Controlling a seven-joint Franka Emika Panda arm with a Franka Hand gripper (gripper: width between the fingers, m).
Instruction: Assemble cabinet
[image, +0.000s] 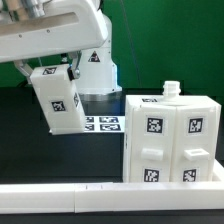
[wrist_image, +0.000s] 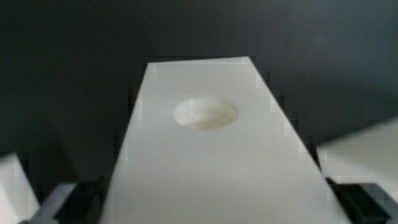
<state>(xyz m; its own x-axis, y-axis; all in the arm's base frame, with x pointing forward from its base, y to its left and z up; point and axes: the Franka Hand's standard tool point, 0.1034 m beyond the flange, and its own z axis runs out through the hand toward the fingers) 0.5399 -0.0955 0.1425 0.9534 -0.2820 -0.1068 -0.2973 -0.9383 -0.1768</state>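
In the exterior view the white panel's lower edge (image: 68, 131) hangs tilted above the dark table, so my gripper should stay closed on the panel for now. I should lower it about 7 cm first, then let go.
My gripper (image: 60, 70) hangs over the table at the exterior view's left, shut on a flat white cabinet panel (image: 60, 102). The panel is tilted, is held off the table and carries black-and-white tags. In the wrist view the panel (wrist_image: 205, 150) fills the space between the dark fingers (wrist_image: 57, 198) of the gripper (wrist_image: 214, 206), and a small round hole is sunk into its face. The white cabinet body (image: 170, 140) stands at the exterior view's right with tags on its panelled front and a small peg (image: 170, 90) on top. The panel and the body are apart.
The marker board (image: 103, 123) lies on the dark table between the held panel and the cabinet body. A long plain white rail (image: 60, 196) runs along the front edge. The robot's white base (image: 97, 70) stands behind the marker board.
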